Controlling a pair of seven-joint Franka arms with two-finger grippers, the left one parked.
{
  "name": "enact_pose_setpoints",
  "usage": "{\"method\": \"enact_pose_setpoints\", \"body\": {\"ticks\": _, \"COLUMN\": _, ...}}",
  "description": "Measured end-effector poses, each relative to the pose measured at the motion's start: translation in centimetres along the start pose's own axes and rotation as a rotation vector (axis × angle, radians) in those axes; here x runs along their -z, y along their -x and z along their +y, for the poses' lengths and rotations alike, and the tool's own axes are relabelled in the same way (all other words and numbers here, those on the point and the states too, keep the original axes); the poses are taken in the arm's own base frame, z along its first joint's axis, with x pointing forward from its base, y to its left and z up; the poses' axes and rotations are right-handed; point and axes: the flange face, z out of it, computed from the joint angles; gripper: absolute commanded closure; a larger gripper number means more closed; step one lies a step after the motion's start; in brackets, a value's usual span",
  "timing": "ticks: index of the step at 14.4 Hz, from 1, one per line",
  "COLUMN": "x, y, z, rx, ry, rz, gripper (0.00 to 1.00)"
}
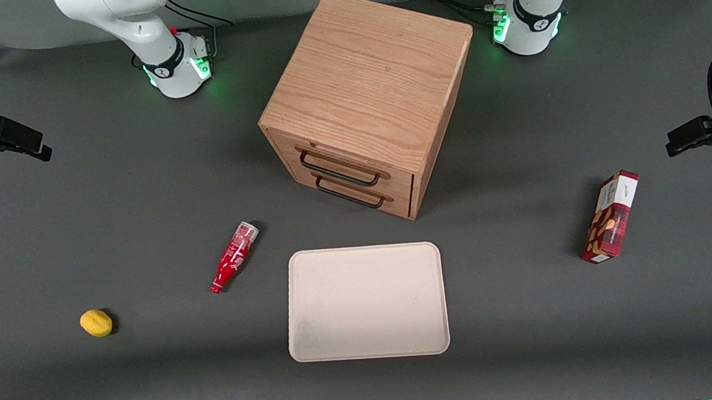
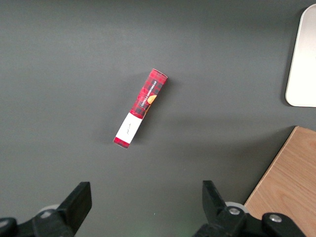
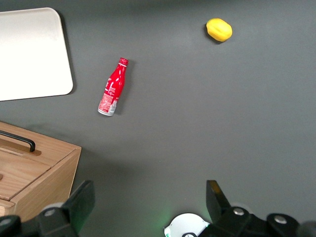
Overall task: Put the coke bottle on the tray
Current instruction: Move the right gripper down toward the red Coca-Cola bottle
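I should next grab the coke bottle by its labeled body [image 1: 236,252] with my right gripper. Then I can place it on the tray [image 1: 366,302].
The coke bottle [image 1: 234,256] is small and red with white lettering. It lies on its side on the grey table beside the tray [image 1: 366,302], toward the working arm's end, with its red cap pointing toward the front camera. The tray is flat, beige and bare, and sits in front of the drawer cabinet. My right gripper [image 1: 30,145] hangs high above the table at the working arm's end, well apart from the bottle, open and empty. In the right wrist view the bottle [image 3: 112,88] and the tray's corner [image 3: 29,54] lie far from the open gripper [image 3: 148,197].
A wooden two-drawer cabinet [image 1: 365,94] stands mid-table, farther from the front camera than the tray. A yellow lemon [image 1: 96,323] lies toward the working arm's end. A red snack box [image 1: 612,217] lies toward the parked arm's end. Cables run along the front edge.
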Motion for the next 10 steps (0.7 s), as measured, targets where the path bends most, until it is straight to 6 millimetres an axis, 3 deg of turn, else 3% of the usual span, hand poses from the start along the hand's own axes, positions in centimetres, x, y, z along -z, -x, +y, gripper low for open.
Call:
{"method": "enact_pose_setpoints", "body": {"ticks": 4, "x": 0.3, "y": 0.0, "z": 1.0, "rx": -0.019, "ry": -0.007, "rz": -0.005, "gripper": 0.00}}
{"method": "enact_pose_setpoints", "body": {"ticks": 6, "x": -0.6, "y": -0.6, "z": 0.4, "rx": -0.014, "ry": -0.044, "rz": -0.030, "gripper": 0.00}}
{"method": "enact_pose_setpoints", "body": {"ticks": 8, "x": -3.3, "y": -3.1, "z": -1.5, "rx": -0.059, "ry": -0.082, "rz": -0.048, "gripper": 0.00}}
{"method": "enact_pose_setpoints", "body": {"ticks": 10, "x": -8.1, "y": -6.7, "z": -4.4, "rx": -0.179, "ry": -0.111, "rz": -0.075, "gripper": 0.00}}
